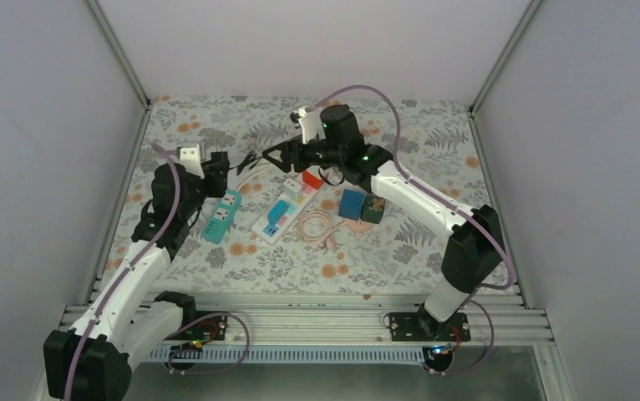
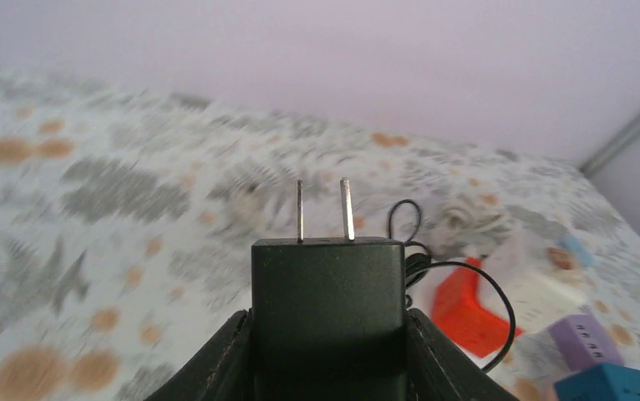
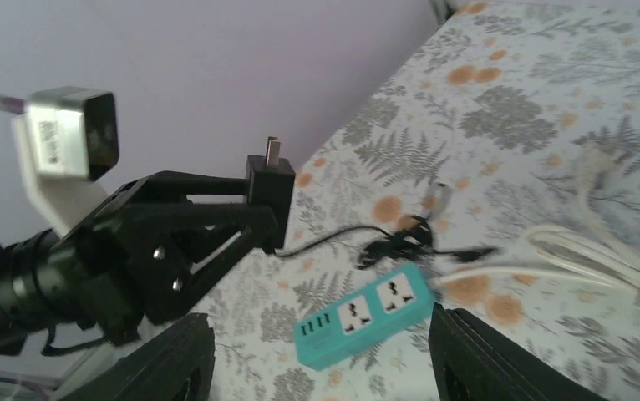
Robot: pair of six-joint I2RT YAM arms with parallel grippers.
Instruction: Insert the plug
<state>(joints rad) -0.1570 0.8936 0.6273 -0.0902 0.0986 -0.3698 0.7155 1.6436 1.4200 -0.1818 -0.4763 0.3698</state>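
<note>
I should grab the black plug (image 2: 327, 292) by the sides of its body with my right gripper and keep the plug's pins free. Then I can hand it over turned for inserting.
My left gripper (image 2: 327, 326) is shut on a black plug (image 2: 327, 292) whose two metal prongs (image 2: 323, 209) point away from the wrist, above the floral cloth. The right wrist view shows the plug (image 3: 269, 188) held in the air in the left gripper (image 3: 250, 219), with its thin black cable (image 3: 333, 242) trailing down. A teal power strip (image 3: 365, 316) lies on the cloth below and in front of it, and it also shows in the top view (image 1: 222, 215). My right gripper (image 3: 325, 368) is open and empty above the strip, and in the top view (image 1: 271, 156) it is to the right of the left gripper (image 1: 216, 167).
A white power strip (image 1: 281, 209) lies in the middle with a red block (image 1: 312, 178) at its far end. A pink coiled cable (image 1: 317, 225), a blue cube (image 1: 352, 203) and a green cube (image 1: 373, 209) lie to its right. White walls enclose the table.
</note>
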